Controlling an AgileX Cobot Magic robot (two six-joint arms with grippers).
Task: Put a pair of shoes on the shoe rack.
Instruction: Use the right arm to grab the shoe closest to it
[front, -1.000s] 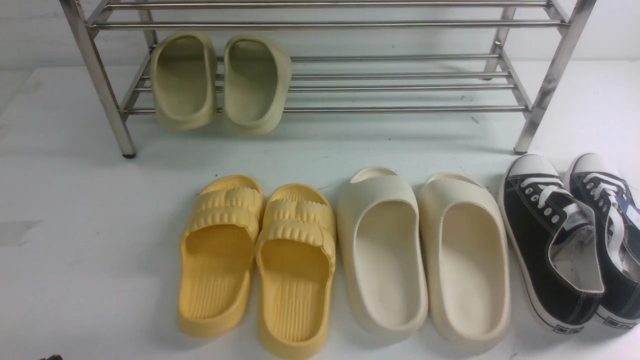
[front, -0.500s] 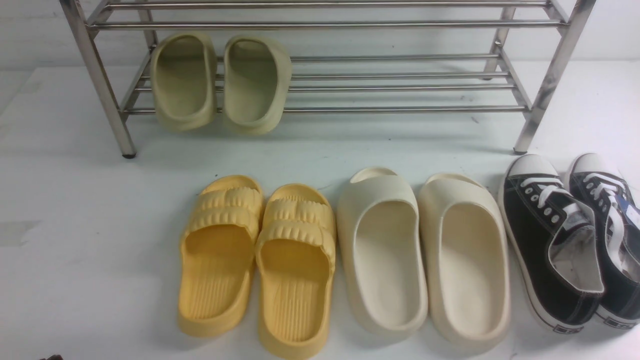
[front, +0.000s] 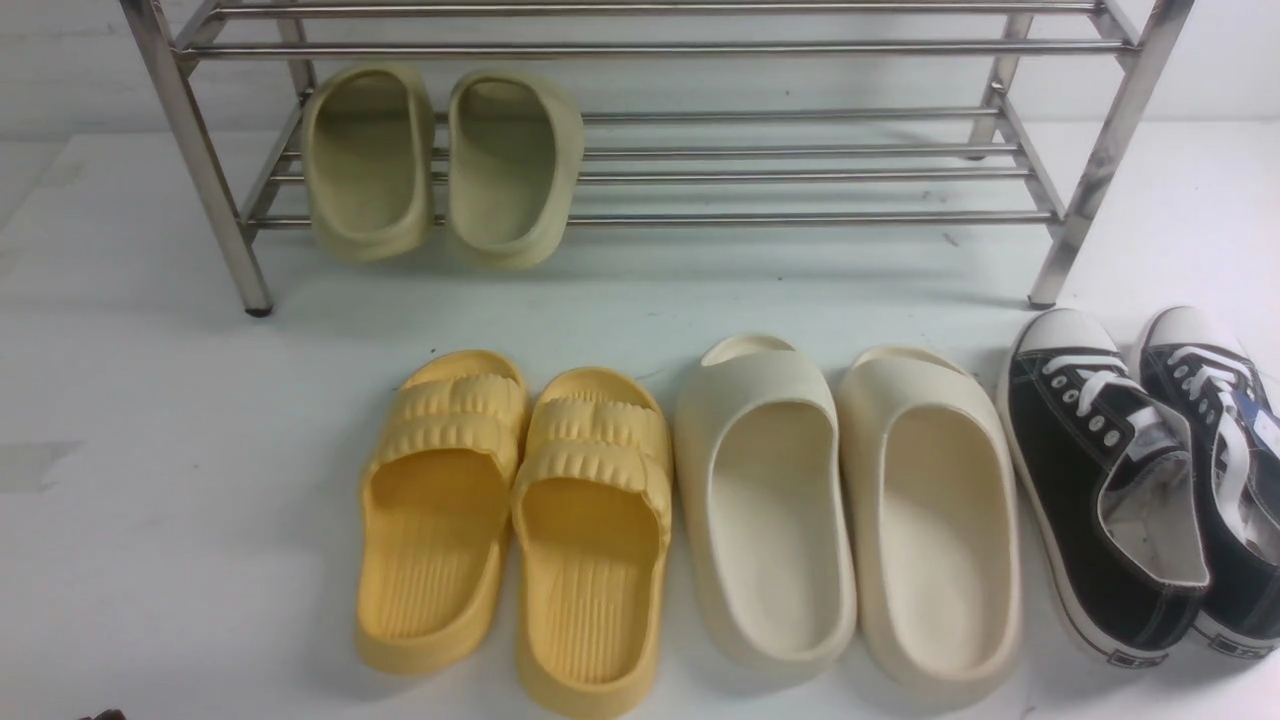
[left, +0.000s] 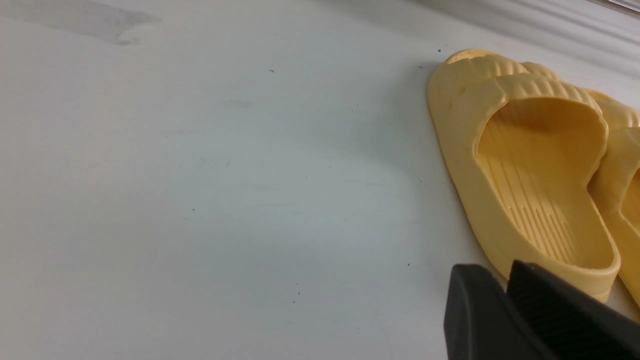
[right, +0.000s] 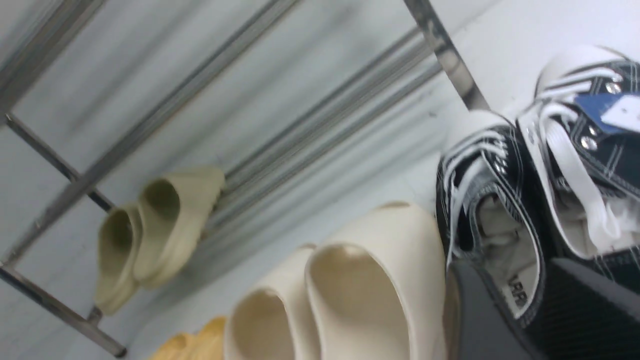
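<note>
I should next grab the black canvas sneaker by its collar (front: 1148, 578) with my right gripper, so that the pair can go on the shoe rack (front: 800, 218).
The two black sneakers with white laces stand side by side on the white floor at the front right, the left one (front: 1090, 480) and the right one (front: 1225, 450), toes toward the steel shoe rack (front: 800, 218). Neither gripper shows in the front view. In the right wrist view my right gripper (right: 510, 270) is open, just behind the heel of the left sneaker (right: 480, 165), whose insole shows between the jaws. In the left wrist view my left gripper (left: 495, 270) is closed and empty, near the heel of a yellow slipper (left: 530, 165).
Two olive slides (front: 440, 165) sit at the left end of the rack's lower tier. A pair of yellow ribbed slippers (front: 510, 530) and a pair of cream slides (front: 850, 510) lie in a row to the left of the sneakers.
</note>
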